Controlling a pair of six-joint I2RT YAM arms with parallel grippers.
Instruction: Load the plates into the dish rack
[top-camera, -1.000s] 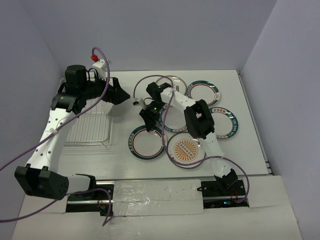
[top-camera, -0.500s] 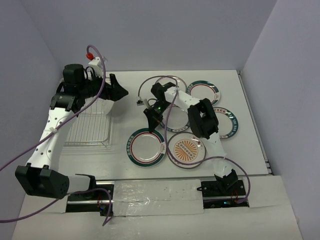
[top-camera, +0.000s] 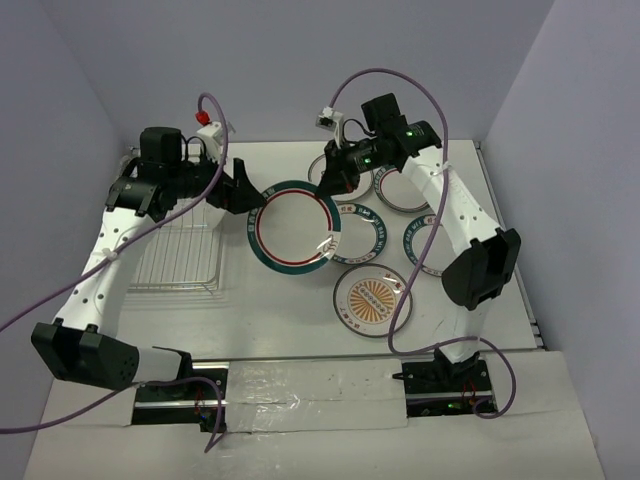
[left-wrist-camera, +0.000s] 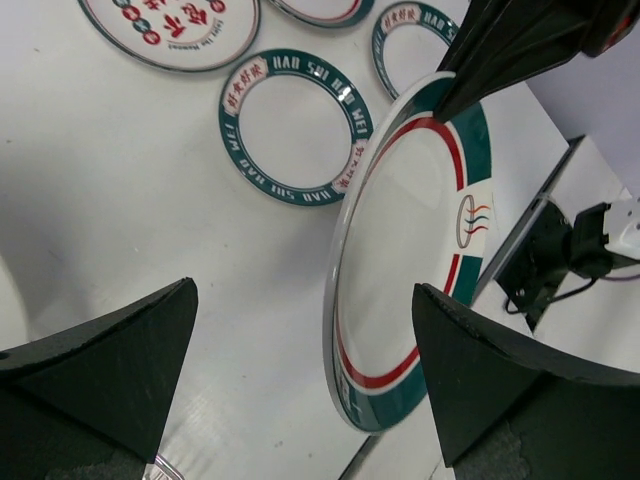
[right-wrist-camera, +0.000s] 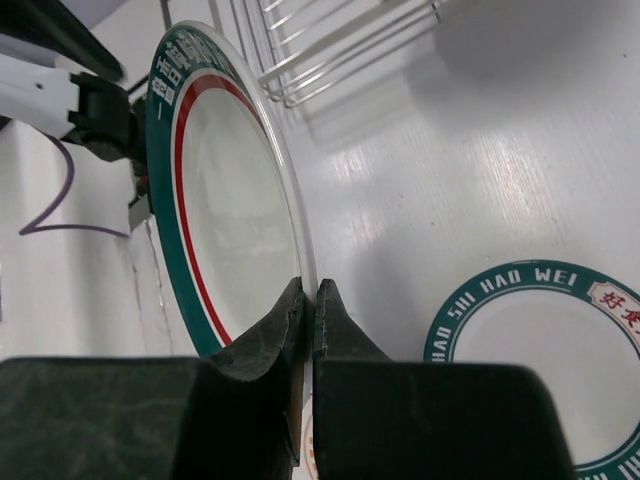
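Observation:
I will next grab the tilted plate with my left gripper by its rack-side rim (top-camera: 253, 228) (left-wrist-camera: 335, 290), so that the plate's other edges stay free to slot between the wires.
My right gripper (top-camera: 331, 188) is shut on the rim of a white plate (top-camera: 293, 225) with a teal rim and a red ring, and holds it tilted on edge above the table. The right wrist view shows its fingertips (right-wrist-camera: 310, 295) pinching that plate (right-wrist-camera: 225, 200). My left gripper (top-camera: 250, 198) is open at the plate's left edge. In the left wrist view the plate (left-wrist-camera: 420, 240) stands between the spread fingers (left-wrist-camera: 110, 360), untouched. The dish rack (top-camera: 180, 245) stands at the left, with a white dish already in it. The orange sunburst plate (top-camera: 372, 299) and several teal-rimmed plates (top-camera: 358, 232) lie flat on the table.
More plates lie at the back right (top-camera: 405, 185) and the right (top-camera: 430, 240). A teal-rimmed plate (left-wrist-camera: 295, 125) lies under the lifted one. The rack's corner (right-wrist-camera: 330, 40) shows in the right wrist view. Purple cables loop over both arms. Walls close in the left, back and right.
My right arm has lifted the red-ringed plate off the table and moved it up and toward the back. The left gripper has shifted right, so the plate's edge now sits between its open fingers.

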